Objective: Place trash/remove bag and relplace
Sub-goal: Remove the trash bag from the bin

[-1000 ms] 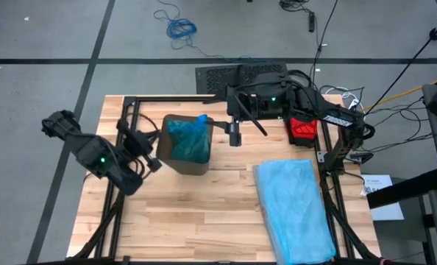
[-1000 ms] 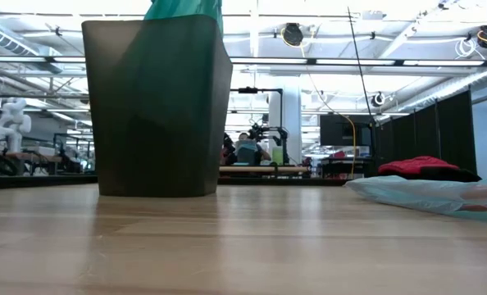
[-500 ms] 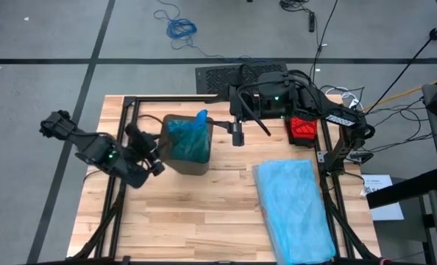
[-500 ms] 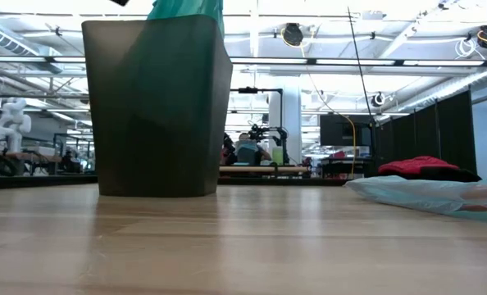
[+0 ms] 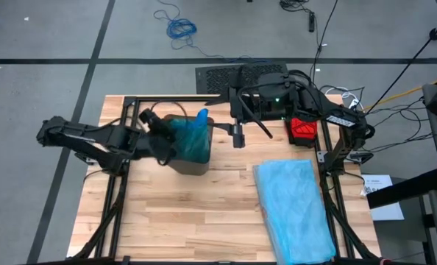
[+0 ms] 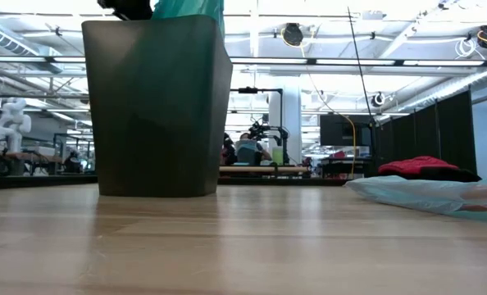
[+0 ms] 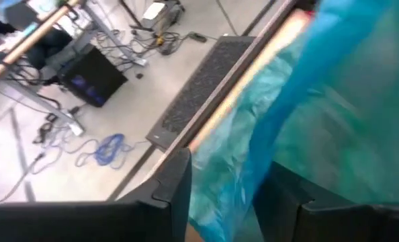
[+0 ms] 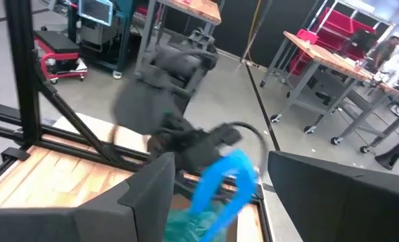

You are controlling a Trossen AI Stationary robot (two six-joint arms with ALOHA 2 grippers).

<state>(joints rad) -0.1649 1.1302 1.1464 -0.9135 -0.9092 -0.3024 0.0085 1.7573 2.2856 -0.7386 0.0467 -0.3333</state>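
Note:
Next, my right gripper grips the bag by its rim (image 5: 204, 118) to help lift the teal bag out of the dark bin (image 5: 189, 163).
A dark bin (image 5: 189, 163) stands on the far left part of the wooden table (image 5: 204, 213). It is lined with the teal bag (image 5: 185, 141), whose bunched top (image 5: 201, 118) rises above the rim. My left gripper (image 5: 165, 141) is at the bin's left rim, open, with a raised fold of the bag (image 7: 226, 195) showing between its fingers. My right gripper (image 5: 236, 140) hangs open in the air just right of the bin and looks at the bag's top (image 8: 223, 176). No trash shows in any view. My left gripper comes at the bag's upper part slanting down from the table's left. Its fingers (image 7: 176, 181) stand on either side of the plastic. Whether they touch it, I cannot tell.
A paler sky-blue bag (image 5: 296, 202) lies flat on the table's right half. A red glove (image 5: 302, 129) rests at the far right by the right arm's base. In the low view the bin (image 6: 157, 106) fills the left. Bare wood lies near the front.
My left arm has swung from the table's left side toward the far edge and right, bringing its gripper up to the bin's left rim. The wrist has turned on the way. The bin and bag have kept their places.

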